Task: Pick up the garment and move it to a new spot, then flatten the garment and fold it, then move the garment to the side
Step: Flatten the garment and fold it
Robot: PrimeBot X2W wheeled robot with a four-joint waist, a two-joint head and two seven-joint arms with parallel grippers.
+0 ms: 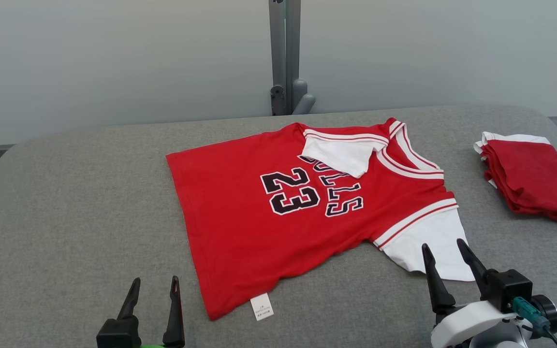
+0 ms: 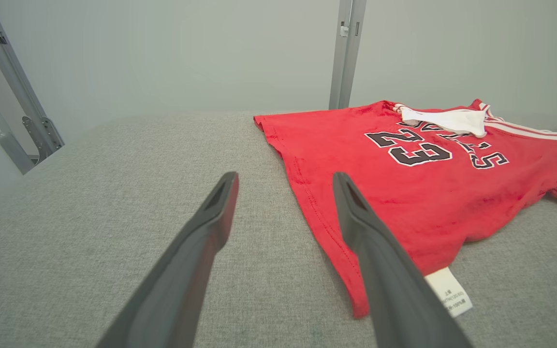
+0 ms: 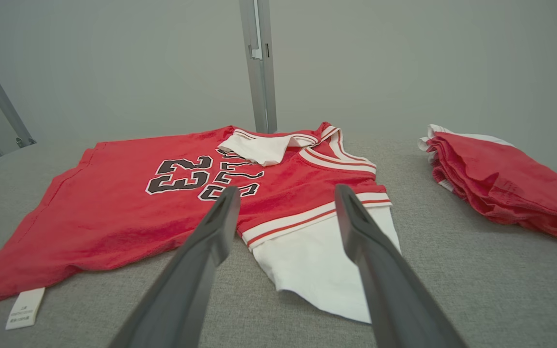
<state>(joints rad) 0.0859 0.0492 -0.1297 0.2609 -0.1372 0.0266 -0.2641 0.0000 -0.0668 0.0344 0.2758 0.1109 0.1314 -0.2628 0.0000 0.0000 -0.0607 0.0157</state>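
Note:
The jersey (image 1: 241,214) is not yet flat on the tabletop, with one white sleeve folded over its chest, so I next need to pinch it with my left gripper by its hem corner (image 1: 213,313), where it has a loose edge.
The garment (image 1: 259,212) is a red jersey with black "23" lettering, spread face up and turned sideways on the grey table (image 1: 65,203). Its far white sleeve is folded over the chest; the near white sleeve (image 1: 433,246) lies flat. A small white label (image 1: 261,307) sticks out at the hem corner. My left gripper (image 1: 155,282) stands open just left of the hem, holding nothing; in its wrist view the garment (image 2: 404,179) lies past the right finger. My right gripper (image 1: 445,249) is open above the near sleeve's edge, and the garment (image 3: 128,212) and sleeve (image 3: 317,261) lie between and beyond its fingers.
A folded stack of red and white garments (image 1: 530,176) rests at the table's right edge, also in the right wrist view (image 3: 496,183). A grey metal post (image 1: 284,58) rises behind the table against a pale wall. Bare table surface stretches to the left of the jersey.

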